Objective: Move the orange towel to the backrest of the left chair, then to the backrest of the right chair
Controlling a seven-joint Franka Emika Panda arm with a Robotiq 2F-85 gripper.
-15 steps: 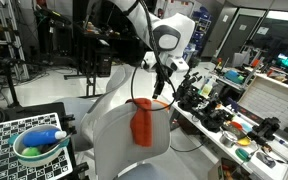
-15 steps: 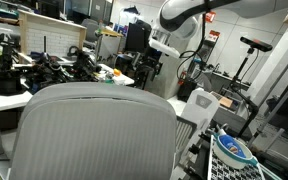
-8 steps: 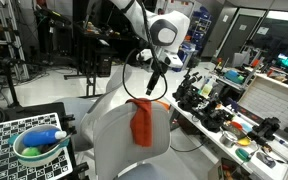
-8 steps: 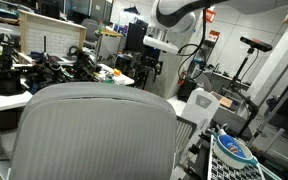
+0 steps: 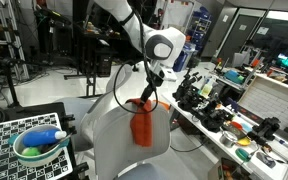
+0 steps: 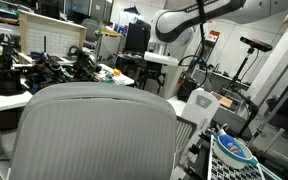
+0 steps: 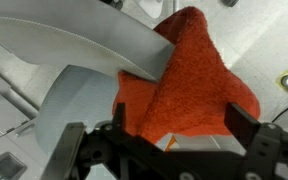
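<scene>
I need to lower my gripper before I close it on the towel (image 5: 141, 125), because the towel's top fold is below my open fingers.
The orange towel (image 5: 141, 125) hangs draped over the top edge of a light grey chair backrest (image 5: 109, 125). My gripper (image 5: 148, 90) points down just above the towel's top fold. In the wrist view the towel (image 7: 189, 75) lies over the backrest edge (image 7: 94, 45), and my gripper (image 7: 169, 135) is open with its fingers spread on either side of the cloth, not closed on it. A second grey chair backrest (image 6: 94, 130) fills the foreground of an exterior view; the towel is hidden there.
A white bowl (image 5: 39, 148) holding a blue item sits on a checkered board to the left of the chair. A bench (image 5: 229, 110) cluttered with tools runs along the right. Stands and cables fill the background.
The arm has swung left and lowered slightly, bringing the gripper over the towel's top. The towel stays draped on the backrest.
</scene>
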